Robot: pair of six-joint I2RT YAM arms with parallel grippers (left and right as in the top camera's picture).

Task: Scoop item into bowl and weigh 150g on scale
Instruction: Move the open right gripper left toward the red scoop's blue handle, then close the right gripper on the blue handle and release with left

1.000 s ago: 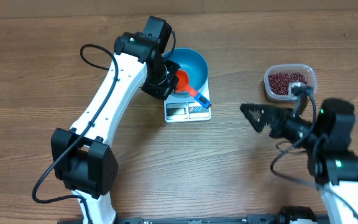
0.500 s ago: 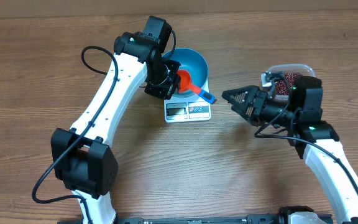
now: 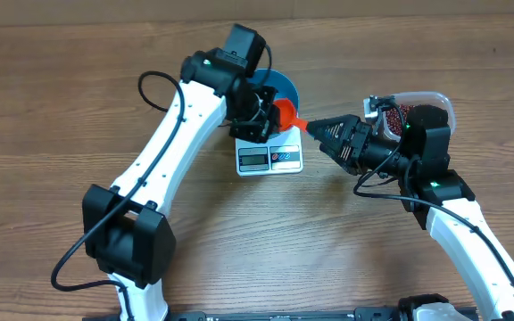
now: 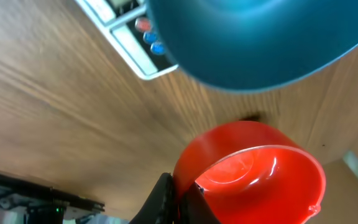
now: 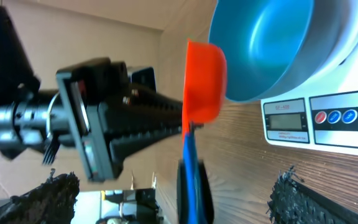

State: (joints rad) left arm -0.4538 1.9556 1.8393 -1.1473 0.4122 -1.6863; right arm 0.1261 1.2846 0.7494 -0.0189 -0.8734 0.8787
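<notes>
Next, my right gripper picks up the red scoop by its blue handle (image 3: pixel 308 127), which leaves the cup end free to scoop beans into the bowl (image 3: pixel 279 85).
The blue bowl (image 3: pixel 279 85) stands on the white scale (image 3: pixel 270 159). My left gripper (image 3: pixel 261 118) is shut on the rim of a red scoop (image 3: pixel 286 114), held in the air just right of the bowl. Seen from the left wrist, the scoop (image 4: pixel 253 171) is empty and hangs below the bowl (image 4: pixel 260 37). The scoop's blue handle (image 5: pixel 189 168) runs between the wide-apart fingers of my open right gripper (image 3: pixel 318 129). The red-brown beans (image 3: pixel 398 112) lie in a clear tub behind the right arm, partly hidden.
The clear tub (image 3: pixel 437 96) stands at the back right. The scale's display and buttons (image 5: pixel 328 118) face the front. Both arms crowd the space over and just right of the scale. Bare wooden table surrounds them.
My left gripper carried the scoop out of the bowl to the right. The right arm swung left from the front right until its open fingers flanked the handle.
</notes>
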